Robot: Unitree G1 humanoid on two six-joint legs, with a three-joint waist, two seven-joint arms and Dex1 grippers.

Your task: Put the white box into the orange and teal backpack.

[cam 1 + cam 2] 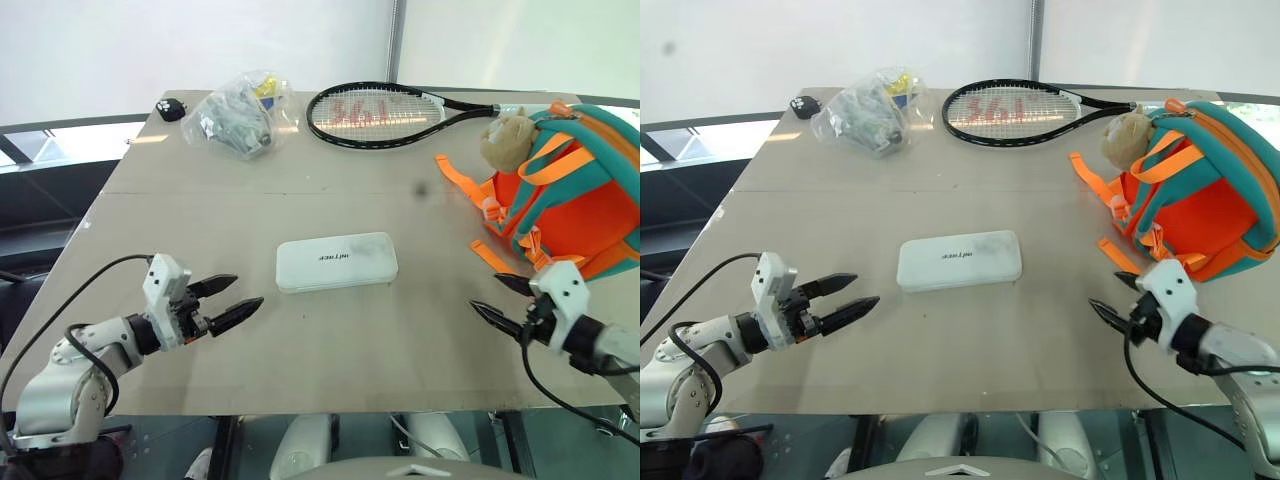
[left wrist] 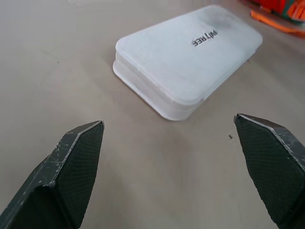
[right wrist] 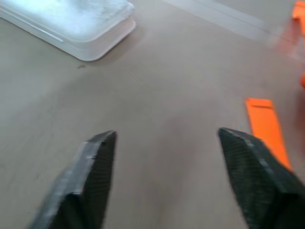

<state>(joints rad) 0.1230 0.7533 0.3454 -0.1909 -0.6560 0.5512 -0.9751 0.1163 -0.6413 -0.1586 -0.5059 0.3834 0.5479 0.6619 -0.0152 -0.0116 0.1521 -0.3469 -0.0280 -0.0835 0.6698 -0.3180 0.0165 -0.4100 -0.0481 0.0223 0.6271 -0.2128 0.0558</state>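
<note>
I need to grab the backpack by its teal top [image 1: 582,175] beside the orange loop with my right gripper next. That will get the backpack ready for the white box [image 1: 336,262].
The white box [image 1: 336,262] lies flat in the middle of the table, dark lettering up. To its left, a short gap away, my left gripper [image 1: 250,289] is open and empty, pointing at the box's near corner [image 2: 190,57]. The orange and teal backpack [image 1: 580,200] stands at the table's right edge with a tan plush toy [image 1: 508,135] on its top and orange straps trailing toward the box. My right gripper [image 1: 485,291] hovers open and empty just in front of the backpack, to the right of the box [image 3: 71,19]. A loose orange strap [image 3: 264,124] lies beside its fingers.
A black tennis racket [image 1: 375,113] lies at the back of the table [image 1: 200,220]. A crinkled clear plastic bag [image 1: 240,115] and a small black object [image 1: 171,108] sit at the back left. Bare tabletop surrounds the box.
</note>
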